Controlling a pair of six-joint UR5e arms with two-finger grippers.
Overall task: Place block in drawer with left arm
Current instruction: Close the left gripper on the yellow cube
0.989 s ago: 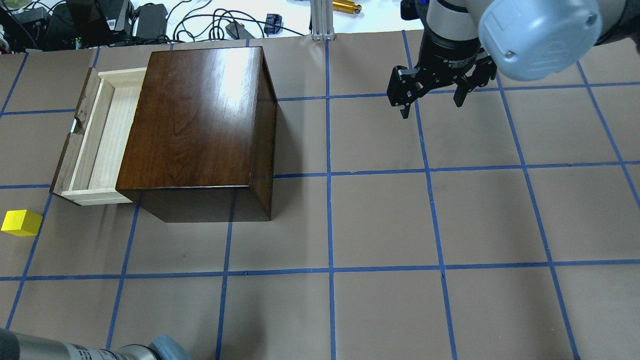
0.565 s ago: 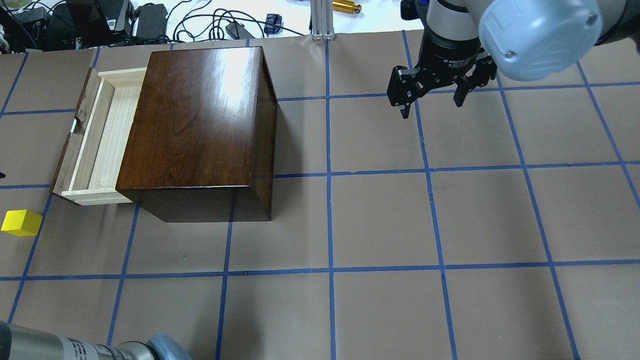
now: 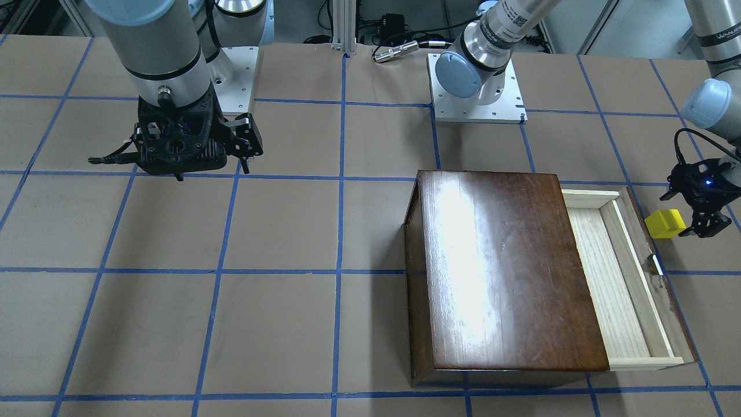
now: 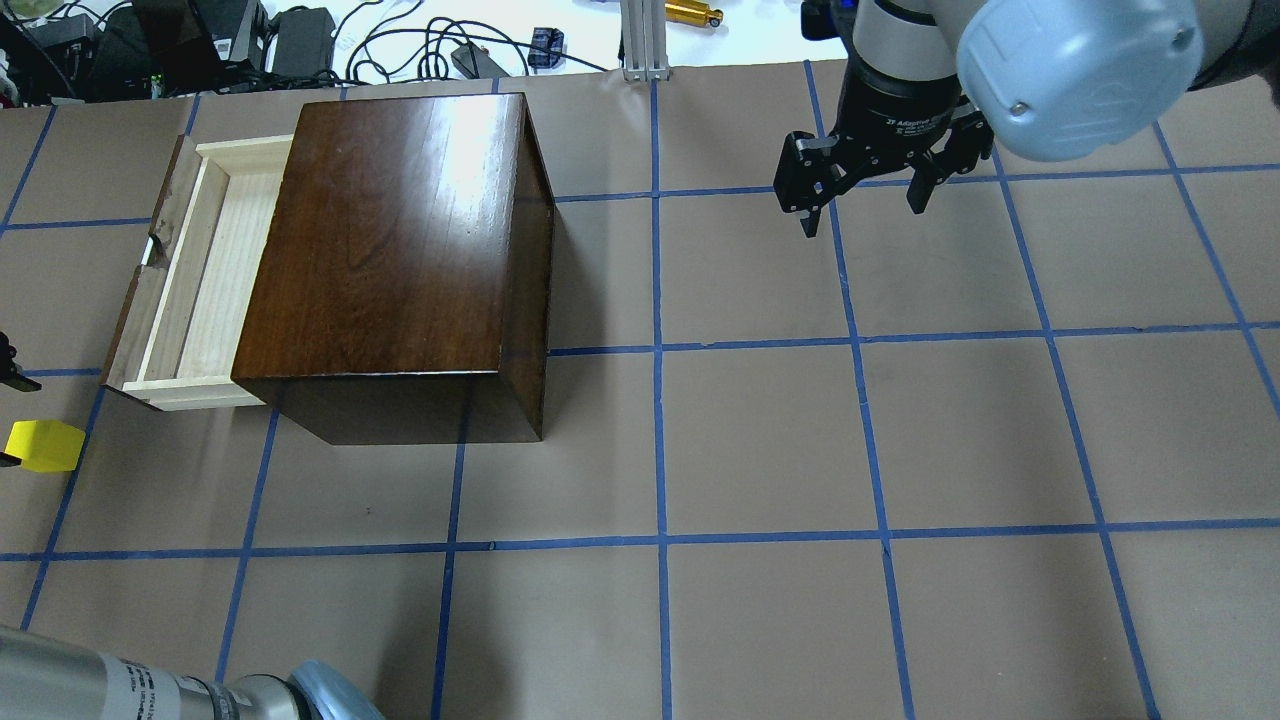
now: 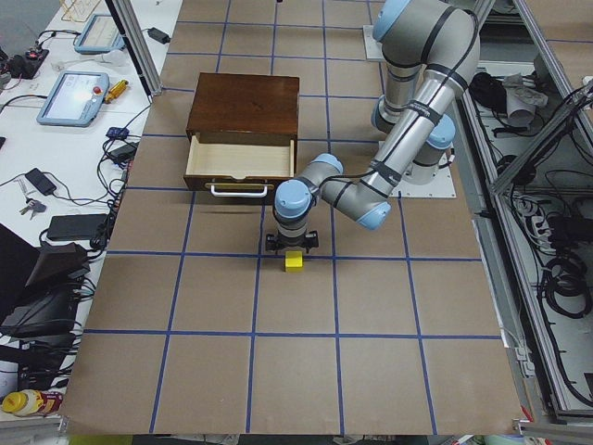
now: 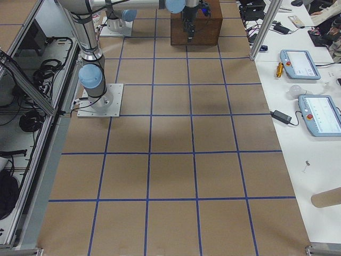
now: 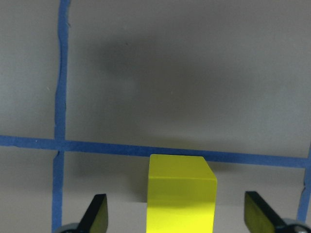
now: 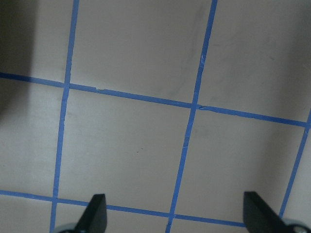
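Note:
I need to grip the small yellow block by its opposite sides with my left gripper next. Then I can place it in the drawer.
The small yellow block lies on the table in front of the open drawer of the dark-brown wooden box. My left gripper is open and low over the block, one fingertip on each side and not touching it. From the front, the left gripper stands beside the block, near the drawer's front. The drawer holds nothing. My right gripper is open and empty, hovering far off on the other half of the table.
The box stands beside the drawer as a tall obstacle. Cables and devices lie past the table's far edge. Blue tape lines grid the brown table cover. The left arm's forearm crosses the near left corner.
My left gripper has come in at the overhead view's left edge and now stands around the block. The block, the drawer and the right arm have not moved.

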